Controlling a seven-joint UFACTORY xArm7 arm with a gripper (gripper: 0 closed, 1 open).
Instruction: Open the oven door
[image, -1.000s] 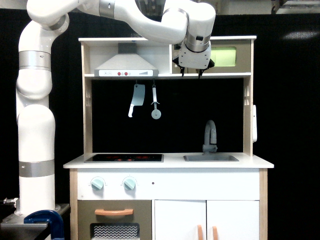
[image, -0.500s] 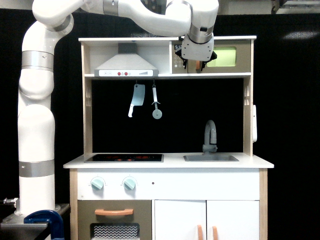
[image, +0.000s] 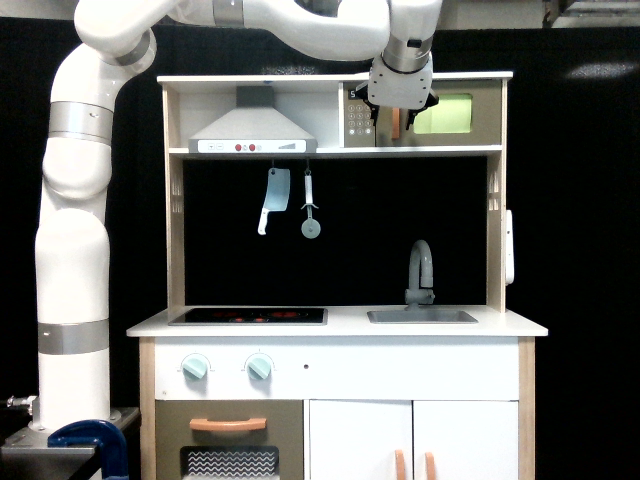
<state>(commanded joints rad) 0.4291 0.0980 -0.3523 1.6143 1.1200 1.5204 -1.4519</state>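
Note:
My gripper will next grab the short orange handle (image: 395, 124) to open the microwave door with the lime-green window (image: 446, 114).
The microwave door (image: 450, 114) is the small taupe panel with a lime-green window at the top right of the toy kitchen, and it sits flush in its frame. Its short vertical orange handle (image: 395, 124) shows at the door's left edge. My gripper (image: 400, 108) hangs in front of the upper end of that handle, pointing down. Its dark fingers stand apart on either side of the handle, so it looks open. Whether the fingers touch the handle is hidden by the gripper body.
A keypad panel (image: 356, 118) and a range hood (image: 252, 130) sit left of the door. A toy cleaver (image: 272, 198) and pizza cutter (image: 311, 210) hang below the shelf. Lower down are the faucet (image: 421, 270), hob (image: 248, 316) and the larger door (image: 228, 440) with a horizontal handle.
My gripper has risen from the shelf edge and shifted toward the exterior view's right, ending in front of the door's orange handle. The door has not moved.

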